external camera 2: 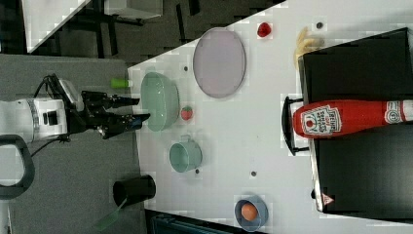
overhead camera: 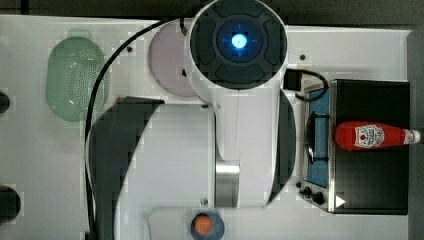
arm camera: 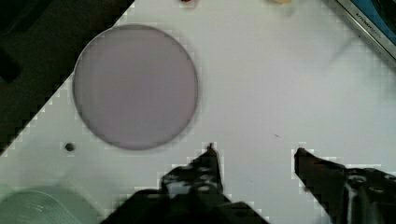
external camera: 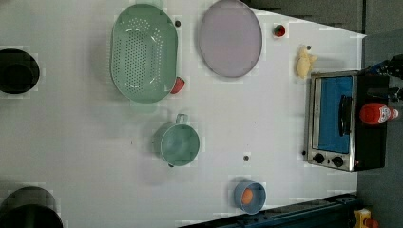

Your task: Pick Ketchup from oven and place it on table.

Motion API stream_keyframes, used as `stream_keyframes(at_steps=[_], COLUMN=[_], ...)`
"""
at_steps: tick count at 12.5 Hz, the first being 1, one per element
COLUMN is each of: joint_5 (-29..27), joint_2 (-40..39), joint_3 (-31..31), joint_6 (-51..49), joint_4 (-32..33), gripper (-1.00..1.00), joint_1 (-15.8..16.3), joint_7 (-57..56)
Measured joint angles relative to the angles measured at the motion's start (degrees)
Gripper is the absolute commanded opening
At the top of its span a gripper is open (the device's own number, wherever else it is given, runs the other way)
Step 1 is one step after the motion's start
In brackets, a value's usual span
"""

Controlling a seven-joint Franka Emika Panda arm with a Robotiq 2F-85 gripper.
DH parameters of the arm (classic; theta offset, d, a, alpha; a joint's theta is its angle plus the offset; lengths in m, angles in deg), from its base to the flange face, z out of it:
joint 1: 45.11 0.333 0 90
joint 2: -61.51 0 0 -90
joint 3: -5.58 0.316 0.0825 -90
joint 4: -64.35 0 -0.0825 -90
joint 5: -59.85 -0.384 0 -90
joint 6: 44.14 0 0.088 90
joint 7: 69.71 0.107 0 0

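Note:
The gripper grabs the Ketchup bottle by its label end next, to bring it from the oven to the white table.
The Ketchup is a red bottle with a white cap, lying on its side on the black top of the oven. The oven's blue glass door is closed. The oven stands at the top view's right end of the white table. My gripper is open, with nothing between its fingers. It hangs above the table beside the lilac plate, far from the bottle.
A green colander, the lilac plate, a teal cup and a blue bowl holding an orange ball sit on the table. Two strawberries and a yellow item lie nearby. The arm's body covers the top view's middle.

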Motion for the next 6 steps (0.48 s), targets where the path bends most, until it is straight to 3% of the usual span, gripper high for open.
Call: stream_keyframes(at_steps=[3, 6], joint_5=[1.2, 1.0], joint_2=[14.5, 21.0], joint_3=[-1.8, -2.9], joint_6=[-10.0, -8.4], joint_4=[13.3, 11.0], gripper=[0.99, 1.0], joint_1=[-0.2, -1.0], joint_7=[0.7, 0.8])
